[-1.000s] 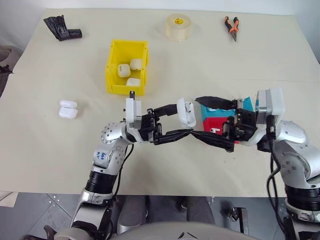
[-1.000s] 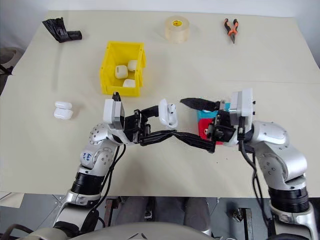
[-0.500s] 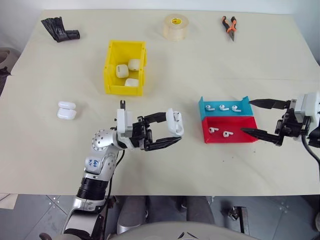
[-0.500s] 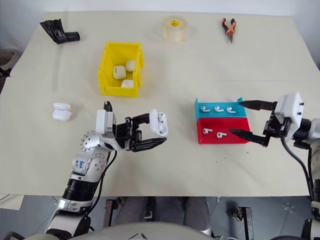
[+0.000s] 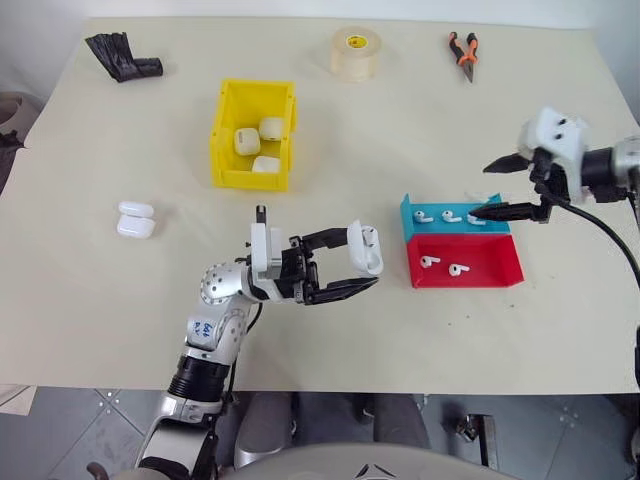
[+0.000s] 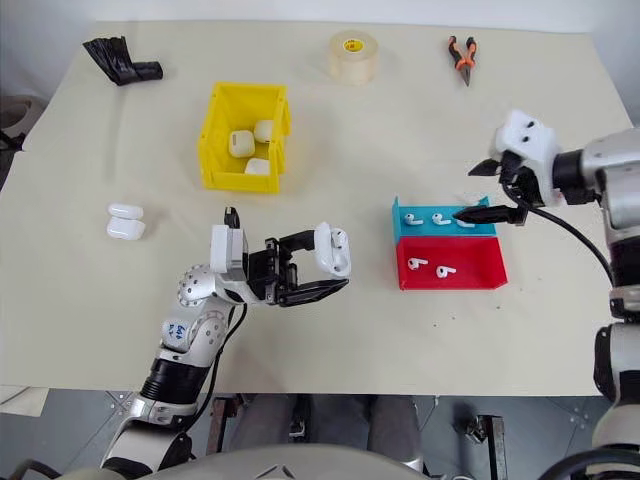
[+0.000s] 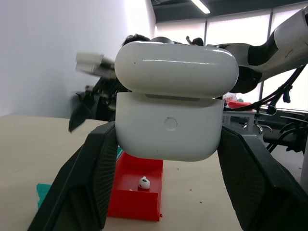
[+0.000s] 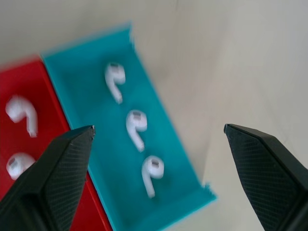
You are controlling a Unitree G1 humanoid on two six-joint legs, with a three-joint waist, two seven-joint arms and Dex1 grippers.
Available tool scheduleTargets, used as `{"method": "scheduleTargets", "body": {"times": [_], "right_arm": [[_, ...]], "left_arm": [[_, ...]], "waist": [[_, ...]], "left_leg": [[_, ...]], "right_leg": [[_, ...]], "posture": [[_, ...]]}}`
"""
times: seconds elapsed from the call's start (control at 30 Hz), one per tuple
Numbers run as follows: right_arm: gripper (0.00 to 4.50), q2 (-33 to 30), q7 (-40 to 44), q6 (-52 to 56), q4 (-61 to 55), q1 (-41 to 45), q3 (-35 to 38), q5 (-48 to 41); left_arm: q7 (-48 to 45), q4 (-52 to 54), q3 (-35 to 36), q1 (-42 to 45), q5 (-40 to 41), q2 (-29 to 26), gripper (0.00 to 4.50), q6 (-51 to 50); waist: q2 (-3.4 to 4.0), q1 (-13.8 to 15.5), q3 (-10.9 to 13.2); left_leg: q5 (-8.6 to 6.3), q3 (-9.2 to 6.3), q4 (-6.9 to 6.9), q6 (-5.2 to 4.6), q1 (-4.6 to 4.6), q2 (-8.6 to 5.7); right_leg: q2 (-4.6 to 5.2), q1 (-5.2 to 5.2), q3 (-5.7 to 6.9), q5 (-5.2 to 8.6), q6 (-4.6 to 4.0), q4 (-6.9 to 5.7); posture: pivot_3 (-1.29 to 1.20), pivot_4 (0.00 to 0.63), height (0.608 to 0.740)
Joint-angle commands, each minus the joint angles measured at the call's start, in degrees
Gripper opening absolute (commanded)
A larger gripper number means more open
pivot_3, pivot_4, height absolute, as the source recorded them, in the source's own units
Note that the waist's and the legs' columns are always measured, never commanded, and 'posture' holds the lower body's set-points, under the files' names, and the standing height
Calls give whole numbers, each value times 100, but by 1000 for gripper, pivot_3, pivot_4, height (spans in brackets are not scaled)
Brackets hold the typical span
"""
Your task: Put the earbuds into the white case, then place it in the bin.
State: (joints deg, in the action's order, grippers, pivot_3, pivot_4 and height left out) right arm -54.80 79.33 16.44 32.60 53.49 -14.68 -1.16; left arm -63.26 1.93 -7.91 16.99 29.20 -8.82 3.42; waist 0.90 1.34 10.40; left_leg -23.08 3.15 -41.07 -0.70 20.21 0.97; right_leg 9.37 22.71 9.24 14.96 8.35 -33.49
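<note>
My right gripper's fingers are still above the earbuds in the blue tray [image 8: 115, 144], so closing now would miss them. My right gripper should lower about 3 cm and move about 3 cm across toward the nearest earbud first, then close on that earbud.
My left gripper [image 5: 361, 260] is shut on a white case [image 5: 366, 248], held above the table near its front middle with the lid open. The case's back [image 7: 173, 115] shows between the two black fingers [image 7: 91, 178]. My right gripper [image 5: 482, 189] hangs open over the right end of the blue tray [image 5: 410, 222]. Three earbuds [image 8: 135, 126] lie in that tray between and below its fingertips. Two more earbuds [image 5: 440, 265] lie in the red tray [image 5: 490, 268]. The yellow bin [image 5: 220, 130] stands at the back left, with three cases [image 5: 255, 140] inside.
One more white case [image 5: 135, 219] lies on the table at the left, its lid open. A tape roll [image 5: 357, 52], orange-handled pliers [image 5: 464, 52] and a black crumpled object [image 5: 122, 56] sit along the far edge.
My right gripper has swung from beside the left gripper out to the right, then farther up the table, and now tilts down over the blue tray. The left gripper keeps the case in place.
</note>
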Motion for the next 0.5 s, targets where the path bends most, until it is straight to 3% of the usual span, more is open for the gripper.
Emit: {"method": "scheduleTargets", "body": {"times": [0.03,0.43,0.5], "right_arm": [[4486,273,-137,-589,973,635,-436,767],[4486,782,-75,-2036,2562,1367,-747,1606],[3904,811,-79,-2167,2665,1419,-773,1725]], "left_arm": [[122,178,-33,-25,-19,91,2756,164],[215,261,-38,-31,-13,67,2756,176],[202,261,-30,-25,1,51,2756,166]], "waist": [[0,-39,0],[3,-122,1],[3,-147,1]], "left_leg": [[0,4,-1,0,-1,0],[1,2,3,1,2,2],[1,2,4,1,2,2]], "right_leg": [[0,1,-2,0,0,-2],[0,6,-1,0,0,-3],[0,6,-1,0,0,-3]], "posture": [[0,150,740],[0,150,740],[0,150,740]]}}
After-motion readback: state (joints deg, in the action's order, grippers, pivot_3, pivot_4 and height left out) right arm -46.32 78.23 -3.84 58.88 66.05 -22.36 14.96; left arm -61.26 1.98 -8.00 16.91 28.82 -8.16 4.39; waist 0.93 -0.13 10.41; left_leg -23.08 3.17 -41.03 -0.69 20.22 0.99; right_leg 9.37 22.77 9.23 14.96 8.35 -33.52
